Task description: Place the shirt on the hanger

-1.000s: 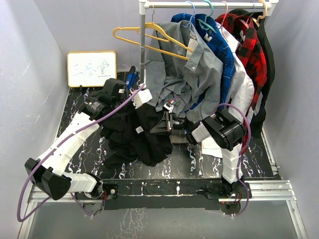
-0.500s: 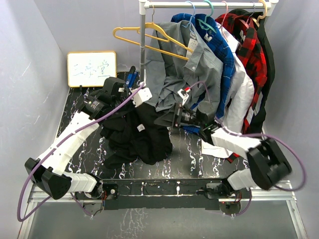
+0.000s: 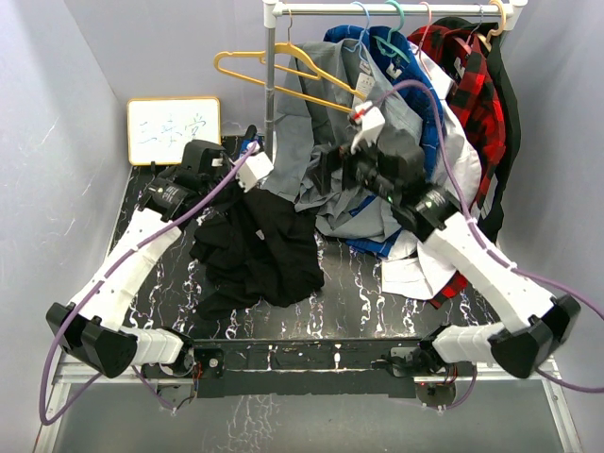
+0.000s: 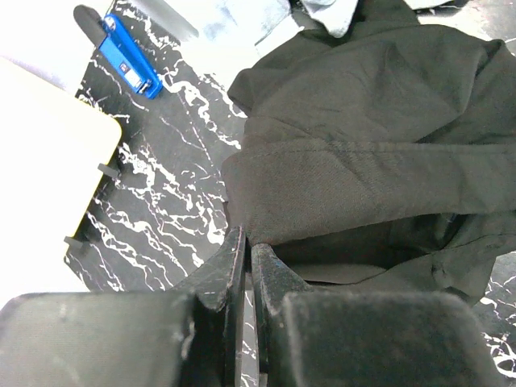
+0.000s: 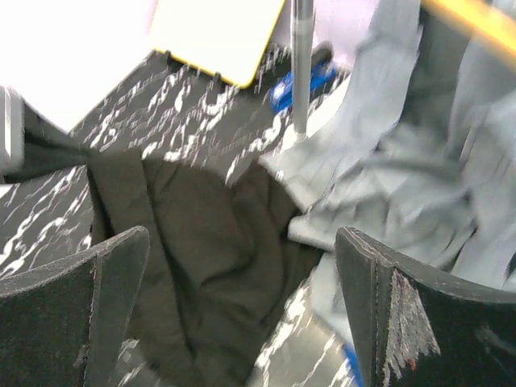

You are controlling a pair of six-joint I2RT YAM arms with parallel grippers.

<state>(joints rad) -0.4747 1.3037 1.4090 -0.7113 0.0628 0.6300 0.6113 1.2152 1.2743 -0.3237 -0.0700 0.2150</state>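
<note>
My right gripper should next grab the yellow hanger by its sloping arm on the grey shirt side, so the opposite end stays free to go into the black shirt.
The black shirt (image 3: 269, 255) lies bunched on the marbled table, left of centre. Its upper edge is lifted by my left gripper (image 3: 251, 192). In the left wrist view that gripper (image 4: 248, 242) is shut on a folded hem of the shirt (image 4: 363, 161). The yellow hanger (image 3: 274, 71) hangs empty at the left end of the rail; it is a yellow blur (image 5: 476, 18) in the right wrist view. My right gripper (image 3: 326, 175) hovers high by the grey shirt, open and empty. Its wrist view looks down past wide-apart fingers (image 5: 242, 242) at the black shirt (image 5: 201, 242).
A rack pole (image 3: 270, 94) stands at the table's back. The rail holds a grey shirt (image 3: 377, 123), blue and white garments, a red plaid shirt (image 3: 472, 85) and teal hangers (image 3: 387, 33). A whiteboard (image 3: 174, 130) and a blue tool (image 3: 248, 146) sit back left.
My right gripper has opened, left the black shirt, and risen back toward the rack and grey shirt. The left gripper has stayed shut on the shirt, shifting slightly up and back.
</note>
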